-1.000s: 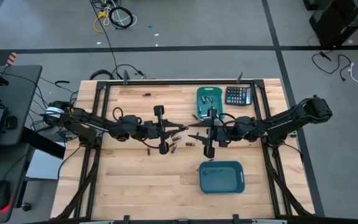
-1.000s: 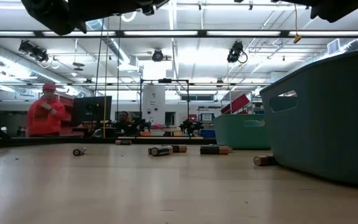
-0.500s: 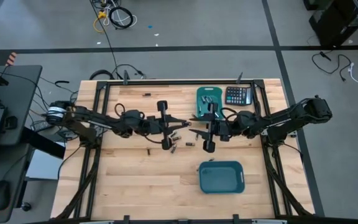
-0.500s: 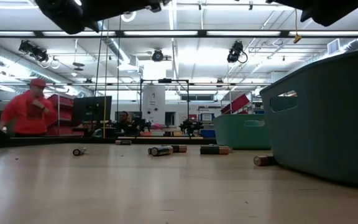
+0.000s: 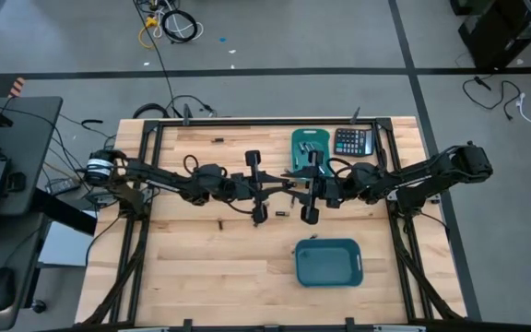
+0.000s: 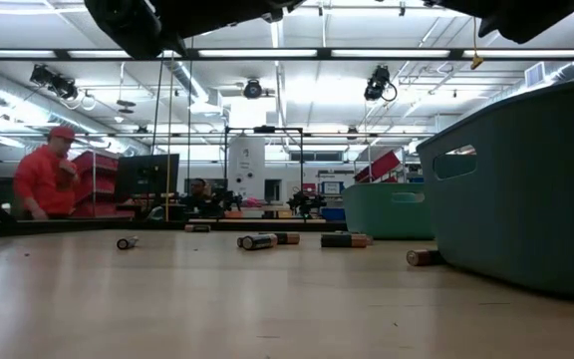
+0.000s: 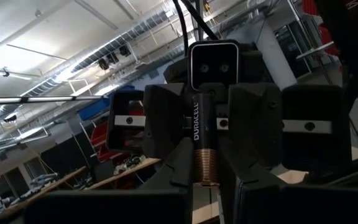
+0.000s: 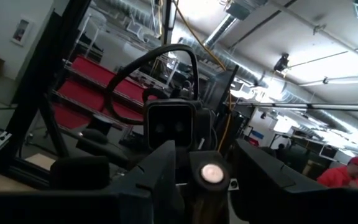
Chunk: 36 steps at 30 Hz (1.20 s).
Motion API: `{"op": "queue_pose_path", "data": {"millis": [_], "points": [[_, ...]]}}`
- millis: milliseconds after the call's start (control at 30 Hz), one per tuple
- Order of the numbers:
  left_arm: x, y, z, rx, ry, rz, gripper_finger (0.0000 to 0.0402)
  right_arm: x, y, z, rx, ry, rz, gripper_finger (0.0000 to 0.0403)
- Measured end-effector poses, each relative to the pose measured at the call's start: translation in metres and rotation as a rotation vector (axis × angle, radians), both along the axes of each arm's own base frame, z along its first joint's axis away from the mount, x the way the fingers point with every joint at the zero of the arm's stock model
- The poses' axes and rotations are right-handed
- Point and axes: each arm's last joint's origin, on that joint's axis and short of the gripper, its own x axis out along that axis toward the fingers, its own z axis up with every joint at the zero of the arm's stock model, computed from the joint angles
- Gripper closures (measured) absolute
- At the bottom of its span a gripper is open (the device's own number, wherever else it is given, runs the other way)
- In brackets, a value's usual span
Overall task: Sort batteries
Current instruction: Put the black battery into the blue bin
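Observation:
I need to close my right gripper on the battery now. My fingers are on either side of its black end in the right wrist view, so they would hold the battery if I closed now.
My two grippers meet tip to tip above the table's middle. My left gripper (image 5: pixel 280 188) (image 7: pixel 207 190) is shut on a black-and-copper Duracell battery (image 7: pixel 205 140). My right gripper (image 5: pixel 294 189) (image 8: pixel 210 171) is open. Its fingers (image 7: pixel 166 127) stand on either side of the battery's black end, whose round face (image 8: pixel 211 173) looks into the right wrist view. Whether they touch it, I cannot tell. Several loose batteries (image 6: pixel 257 240) (image 5: pixel 282 214) lie on the wood below. My left gripper pinches the battery's copper end (image 7: pixel 207 177) between its two fingers. The fingers come about level from the table's left. The battery sticks straight out ahead of them toward my right gripper, lifted clear of the table.
A teal bin (image 5: pixel 309 150) with batteries in it stands at the far side beside a black calculator (image 5: pixel 353 141). A second teal bin (image 5: pixel 328 262) (image 6: pixel 526 189) stands near the front right. A person in red (image 6: pixel 46 184) is in the room behind.
My left gripper has carried the battery toward the table's right, up to my right gripper, so its far end now lies between the right fingers. The person in red has walked to the left in the room behind.

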Motion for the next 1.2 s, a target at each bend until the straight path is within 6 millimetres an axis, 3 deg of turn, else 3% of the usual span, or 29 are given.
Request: {"op": "queue_pose_path", "data": {"millis": [300,600,933,1200], "points": [[-0.0002,0.0,0.0006,-0.002,-0.007,-0.001,0.0372,-0.0002,0.0002,0.0005,-0.031,-0.007,-0.003,0.0279],[-0.0003,-0.0003,0.0005,0.006,-0.006,-0.008,0.0342,-0.0003,0.0006,0.0005,-0.026,-0.006,0.007,0.0365],[-0.0004,-0.0005,0.0007,-0.039,-0.008,-0.02,0.0332,-0.0009,0.0008,0.0022,-0.024,-0.025,0.005,0.0365],[0.0015,-0.0019,-0.0069,-0.111,0.073,-0.019,0.0271,-0.0026,0.004,0.0048,0.001,-0.049,-0.013,0.0365]]}}
